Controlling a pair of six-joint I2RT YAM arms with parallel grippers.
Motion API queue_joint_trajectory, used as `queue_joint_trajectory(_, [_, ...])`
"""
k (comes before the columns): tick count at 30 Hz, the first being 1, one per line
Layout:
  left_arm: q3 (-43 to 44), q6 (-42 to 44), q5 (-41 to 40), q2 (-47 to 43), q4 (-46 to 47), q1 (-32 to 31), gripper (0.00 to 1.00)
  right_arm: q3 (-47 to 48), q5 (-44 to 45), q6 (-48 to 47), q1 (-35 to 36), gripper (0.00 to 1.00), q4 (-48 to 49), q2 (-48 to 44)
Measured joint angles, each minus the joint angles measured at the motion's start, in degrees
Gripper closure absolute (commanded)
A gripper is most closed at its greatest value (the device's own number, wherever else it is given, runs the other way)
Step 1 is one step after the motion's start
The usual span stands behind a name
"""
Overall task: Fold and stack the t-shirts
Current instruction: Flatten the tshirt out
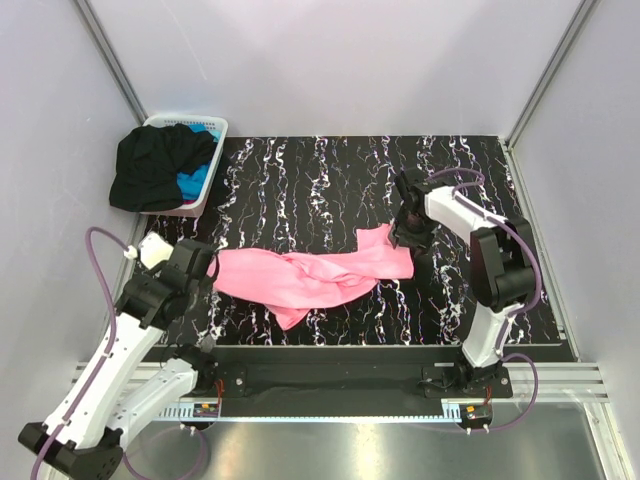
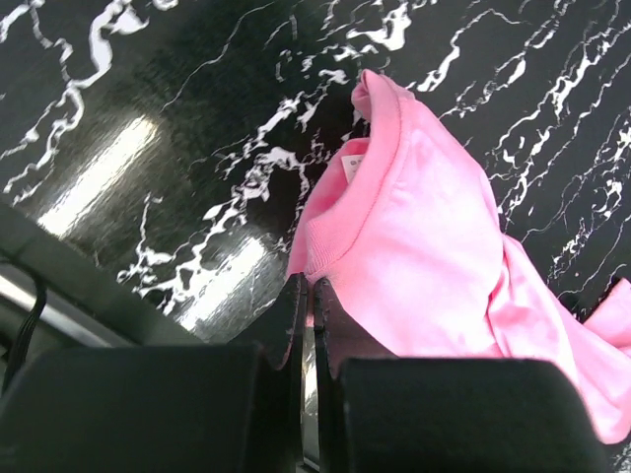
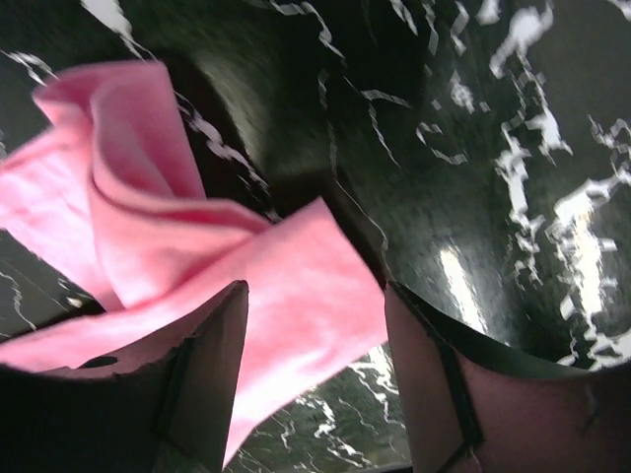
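Observation:
My right gripper is above the cloth (image 2: 424,227) and must lower to the flat flap before closing.
The pink t-shirt (image 1: 300,275) lies crumpled and stretched left to right across the middle of the black marbled table (image 1: 300,180). My left gripper (image 1: 208,265) is at its left end, shut on the shirt's edge near the collar (image 2: 312,286); the pink cloth (image 2: 424,227) spreads away from the tips. My right gripper (image 1: 408,238) is over the shirt's right end, open, with a flap of the pink cloth (image 3: 148,217) lying between its fingers (image 3: 315,288). The black t-shirt (image 1: 155,165) and the blue t-shirt (image 1: 195,182) are bundled in the basket.
The white slotted basket (image 1: 215,125) stands at the table's far left corner, the black shirt hanging over its left side. Grey walls and metal posts close in the back and sides. The arms' bases sit on the rail at the near edge.

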Motion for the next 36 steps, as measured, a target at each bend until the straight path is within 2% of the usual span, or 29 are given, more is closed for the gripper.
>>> queue_joint_trajectory(4, [-0.72,-2.01,-0.02,-2.01,-3.34,0.00,1.00,4.15,-0.09,-1.07,0.00,0.42,0.74,3.98])
queue_joint_trajectory(5, [-0.85,-2.19,0.00,-2.27,-4.00,0.00,1.00,4.90,-0.15,-1.20,0.00,0.51,1.05,4.83])
queue_joint_trajectory(7, [-0.87,-2.54,-0.02,-2.40,-5.11,0.00,1.00,6.01,-0.52,-1.64,0.00,0.55,1.53,6.64])
queue_joint_trajectory(13, [-0.74,-2.84,-0.31,-3.21,-6.86,0.00,1.00,6.12,-2.05,-1.70,0.00,0.53,1.81,8.96])
queue_joint_trajectory(14, [-0.59,-2.86,-0.44,-3.26,-7.04,0.00,1.00,6.01,-2.25,-1.66,0.00,0.56,1.84,8.96])
queue_joint_trajectory(17, [-0.15,-2.91,-0.94,-3.13,-7.28,0.00,1.00,4.90,-3.32,-1.55,0.00,1.00,2.27,8.94])
queue_joint_trajectory(25, [0.09,-1.99,-1.42,-1.27,-7.02,0.00,1.00,1.77,-3.78,-0.81,0.00,1.00,2.10,5.31])
queue_joint_trajectory(28, [0.61,-0.61,-1.38,-1.18,-6.05,0.00,1.00,1.97,-2.56,-0.92,0.13,1.00,0.68,0.52])
queue_joint_trajectory(36, [7.74,7.21,-2.47,-3.56,-1.73,-0.04,1.00,13.90,2.71,-2.05,2.27,1.00,-5.57,-14.58])
